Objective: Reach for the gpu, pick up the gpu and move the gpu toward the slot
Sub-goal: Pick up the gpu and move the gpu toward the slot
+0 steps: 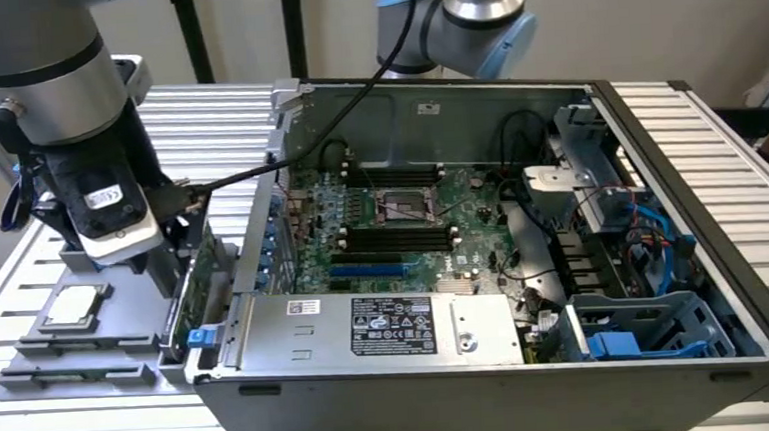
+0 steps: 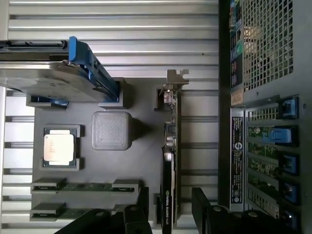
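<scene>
My fingers are above the GPU's upper edge (image 2: 168, 187), high over the grey tray (image 2: 141, 161), and would miss the GPU's edge if I closed now. My gripper should move lower before it closes.
The gpu (image 2: 170, 146) stands on edge in the grey holder tray (image 2: 141, 161), a thin dark card with its silver bracket (image 2: 174, 80) at the far end. My gripper (image 2: 170, 202) is open and straddles the near end of the card, with one dark finger (image 2: 144, 200) on each side and a gap to the card on both. In the exterior view the gripper (image 1: 172, 274) hangs low over the gpu (image 1: 191, 282), just outside the wall of the open computer case. The blue slot (image 1: 368, 272) lies on the motherboard inside the case.
On the tray are a silver hard drive in a blue frame (image 2: 53, 80), a square chip (image 2: 59, 147), a grey block (image 2: 112, 130) and two memory sticks (image 2: 85, 186). The case wall (image 2: 234, 146) stands close beside the gpu. A second arm (image 1: 480, 19) rises behind the case.
</scene>
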Controlling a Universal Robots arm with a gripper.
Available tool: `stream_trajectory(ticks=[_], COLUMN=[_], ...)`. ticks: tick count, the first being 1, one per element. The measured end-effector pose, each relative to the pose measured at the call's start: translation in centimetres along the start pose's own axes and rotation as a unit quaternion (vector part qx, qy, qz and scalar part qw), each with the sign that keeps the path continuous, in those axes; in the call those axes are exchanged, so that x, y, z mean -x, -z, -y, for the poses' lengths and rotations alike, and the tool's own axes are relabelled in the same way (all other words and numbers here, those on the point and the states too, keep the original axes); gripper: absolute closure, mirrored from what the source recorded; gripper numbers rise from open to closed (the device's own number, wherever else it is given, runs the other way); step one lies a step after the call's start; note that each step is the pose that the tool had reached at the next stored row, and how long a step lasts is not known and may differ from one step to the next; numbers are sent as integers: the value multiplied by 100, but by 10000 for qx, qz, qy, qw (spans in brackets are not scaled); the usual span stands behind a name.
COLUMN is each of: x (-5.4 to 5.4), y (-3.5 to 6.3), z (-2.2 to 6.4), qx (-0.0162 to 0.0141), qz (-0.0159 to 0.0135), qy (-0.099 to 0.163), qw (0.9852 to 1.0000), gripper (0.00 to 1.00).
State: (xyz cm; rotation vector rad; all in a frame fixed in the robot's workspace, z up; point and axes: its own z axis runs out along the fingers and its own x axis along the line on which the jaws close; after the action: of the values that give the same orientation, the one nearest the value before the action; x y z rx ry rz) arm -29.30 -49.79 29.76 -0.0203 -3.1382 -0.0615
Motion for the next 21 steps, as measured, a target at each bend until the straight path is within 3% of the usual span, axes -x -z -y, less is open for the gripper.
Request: stream_trajectory(ticks=[11, 21], x=[65, 64], y=[-197, -383], z=[35, -41], qx=[2, 1], qz=[9, 13], qy=[-236, -337], qw=[9997, 9994], gripper=[52, 52])
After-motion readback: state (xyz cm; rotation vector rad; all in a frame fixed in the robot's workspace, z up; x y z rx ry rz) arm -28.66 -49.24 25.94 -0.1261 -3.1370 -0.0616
